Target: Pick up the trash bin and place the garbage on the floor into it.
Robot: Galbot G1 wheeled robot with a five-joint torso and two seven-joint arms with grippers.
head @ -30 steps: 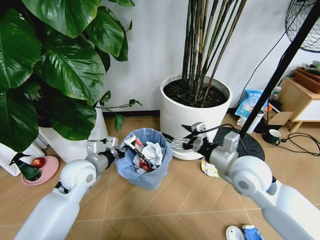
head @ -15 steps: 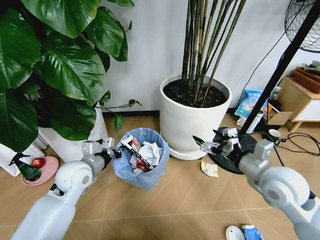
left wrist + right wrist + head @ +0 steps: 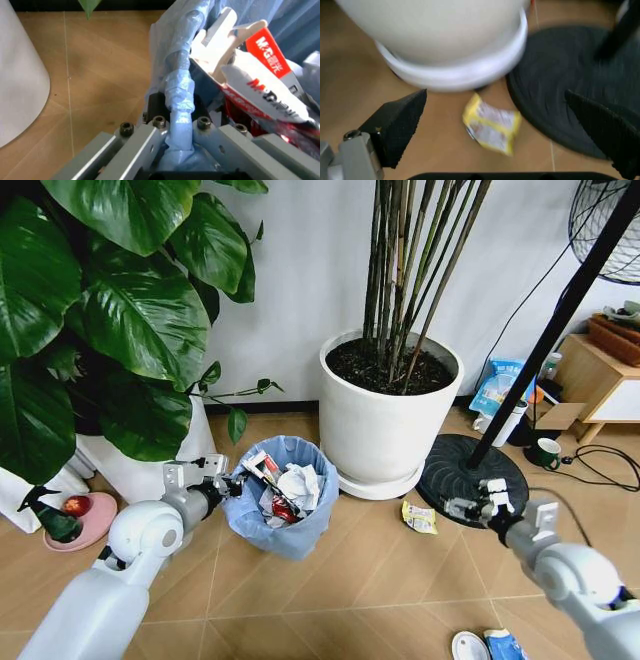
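My right gripper grabs the yellow wrapper by its middle (image 3: pixel 420 518) next, to put the garbage into the trash bin (image 3: pixel 288 498).
The trash bin (image 3: pixel 288 498), lined with a pale blue bag and holding crumpled paper and red wrappers, stands on the floor (image 3: pixel 340 590) between the two plant pots. My left gripper (image 3: pixel 229 482) is shut on its near-left rim; in the left wrist view the fingers (image 3: pixel 150 131) pinch the blue bag rim (image 3: pixel 177 93). My right gripper (image 3: pixel 459 506) hangs open just right of a yellow wrapper (image 3: pixel 419 517), which lies between its fingertips (image 3: pixel 402 116) in the right wrist view (image 3: pixel 492 125). A white lid (image 3: pixel 469 646) and a blue-white packet (image 3: pixel 504 645) lie at the near right.
A big white pot (image 3: pixel 390 415) of bamboo stands behind the yellow wrapper. A black fan base (image 3: pixel 470 463) with its slanted pole sits beside my right gripper. A leafy plant fills the left, with a spray bottle on a pink dish (image 3: pixel 90 520). A mug (image 3: pixel 548 452) and cables lie far right.
My right arm has swung from beside the bin, to the right and down past the white pot, to the yellow wrapper by the fan base. The left gripper kept hold of the bin.
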